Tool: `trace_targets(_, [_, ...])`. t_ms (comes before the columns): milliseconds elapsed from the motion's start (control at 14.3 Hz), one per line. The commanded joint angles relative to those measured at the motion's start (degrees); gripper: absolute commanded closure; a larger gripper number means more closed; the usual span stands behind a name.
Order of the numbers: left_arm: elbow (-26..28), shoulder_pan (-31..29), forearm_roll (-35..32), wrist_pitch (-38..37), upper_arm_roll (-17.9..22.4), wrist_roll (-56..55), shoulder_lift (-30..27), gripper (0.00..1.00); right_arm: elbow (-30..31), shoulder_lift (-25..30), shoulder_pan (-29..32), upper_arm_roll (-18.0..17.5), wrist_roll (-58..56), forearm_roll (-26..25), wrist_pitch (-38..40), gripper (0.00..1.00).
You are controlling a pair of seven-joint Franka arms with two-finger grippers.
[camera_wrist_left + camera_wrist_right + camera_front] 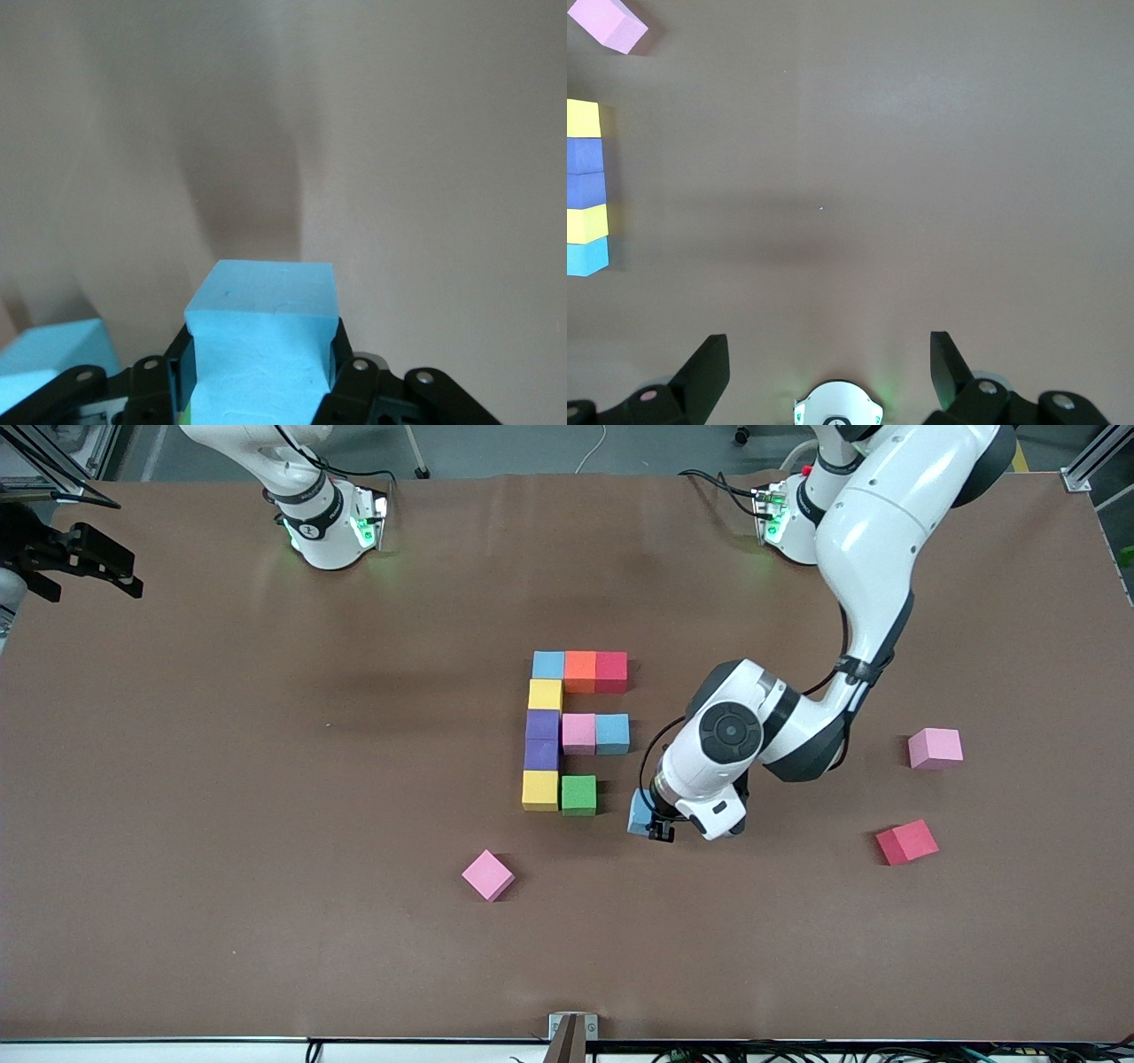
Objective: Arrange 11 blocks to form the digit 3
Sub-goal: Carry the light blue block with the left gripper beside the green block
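The blue block is still short of the spot beside the green block, so my left gripper should keep hold of it and move about 8 cm toward the green block and about 5 cm down before letting go.
The digit 3 stands mid-table as touching blocks: blue (548,664), orange (580,670) and red (611,671) in the row nearest the arms. A column runs yellow (545,693), purple (542,724), purple (541,754), yellow (540,789). Pink (578,733) and blue (612,733) form the middle row, and green (578,794) sits by the nearest yellow. My left gripper (657,825) (261,354) is shut on a blue block (640,811) (262,328), low beside the green one with a gap between. My right gripper (133,576) (830,363) is open and empty, waiting high at the right arm's end.
Loose blocks lie off the figure: a pink one (488,874) nearer the camera, also in the right wrist view (607,22), and a pink one (935,747) and a red one (906,841) toward the left arm's end. The right arm's base (837,407) shows below its gripper.
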State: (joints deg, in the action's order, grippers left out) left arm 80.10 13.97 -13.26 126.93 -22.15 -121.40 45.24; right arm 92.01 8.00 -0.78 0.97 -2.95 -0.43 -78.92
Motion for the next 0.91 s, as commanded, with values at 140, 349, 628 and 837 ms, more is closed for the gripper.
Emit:
trace_targets(140, [-4.25, 6.85, 0.69, 0.33, 6.07, -10.51, 4.24, 0.84, 0.72, 0.88, 0.26, -0.18, -0.48, -0.27, 0.08, 0.0])
trace_targets(349, [-4.07, 8.08, 1.66, 1.3, 6.06, -10.52, 4.24, 0.85, 0.72, 0.88, 0.26, -0.18, -0.48, -0.18, 0.17, 0.0])
trace_targets(628, [-3.63, 9.23, 1.57, 0.95, 6.15, -9.91, 4.51, 0.84, 0.72, 0.88, 0.34, -0.18, -0.48, -0.18, 0.17, 0.0])
trace_targets(837, [-3.54, 9.58, 1.66, 0.86, 5.98, -9.29, 4.51, 0.84, 0.72, 0.88, 0.34, -0.18, -0.48, -0.18, 0.17, 0.0])
